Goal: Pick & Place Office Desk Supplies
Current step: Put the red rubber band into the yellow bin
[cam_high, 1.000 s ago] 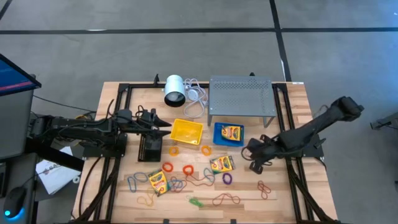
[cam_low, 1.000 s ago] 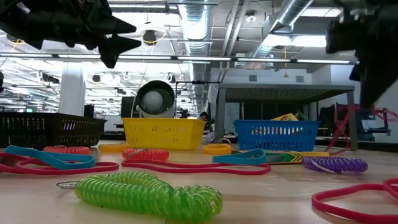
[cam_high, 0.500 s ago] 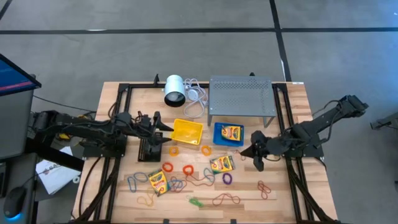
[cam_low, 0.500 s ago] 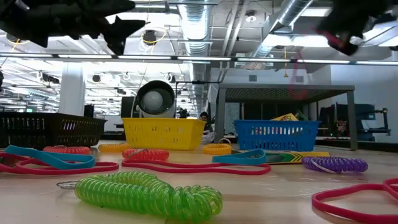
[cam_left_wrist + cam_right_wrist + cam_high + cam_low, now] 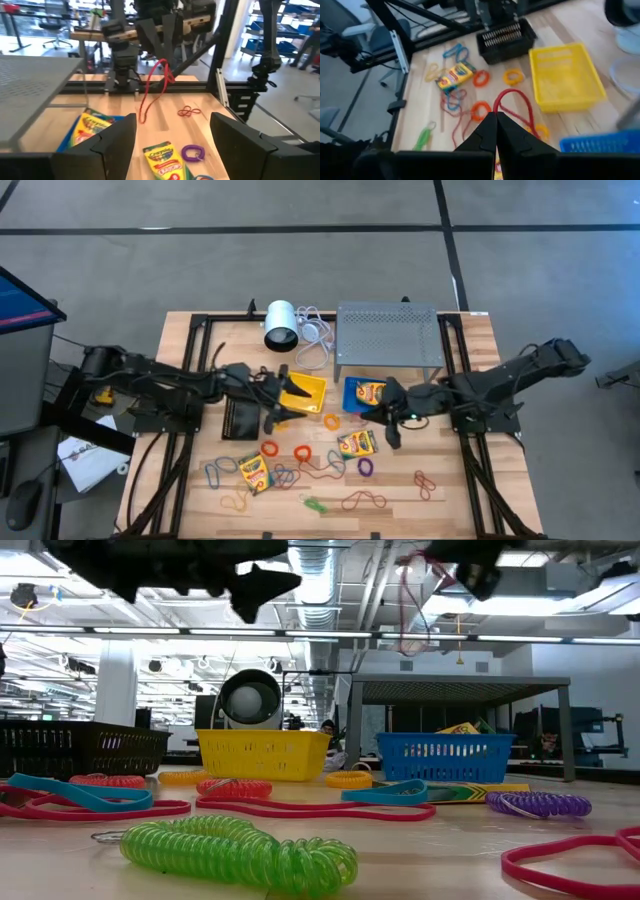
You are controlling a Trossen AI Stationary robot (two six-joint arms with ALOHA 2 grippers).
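The red rubber band (image 5: 410,610) (image 5: 150,95) has a dangling loop. My left gripper should grab the band by that loop next, to sort it into a tray.
My right gripper (image 5: 387,428) hangs over the table just in front of the blue tray (image 5: 350,408), shut on a red rubber band (image 5: 150,95). In the low view the band (image 5: 410,610) dangles high above the table. My left gripper (image 5: 172,145) is open and empty above the yellow tray's (image 5: 305,385) near left corner, pointing toward the right gripper. One crayon box (image 5: 372,392) lies in the blue tray. Two more crayon boxes (image 5: 356,443) (image 5: 253,472) lie flat on the table among several coloured bands and rings (image 5: 302,452). My right gripper pinches the top of the red band's loop (image 5: 497,106) between its two shut fingertips. The fingers come slanting down from the table's right side. The band hangs slack below them as a long loop, clear of the table.
A black tray (image 5: 240,420) sits left of the yellow one. The white cylinder (image 5: 280,325) with its cable and the grey perforated rack (image 5: 388,335) stand along the far edge. Black frame rails (image 5: 185,440) run down both sides of the table.
My right gripper has risen, tipped closer to level and moved toward the table's left, lifting the red band clear of the table. My left gripper has moved toward the table's right, from above the black tray to the yellow tray's near left corner.
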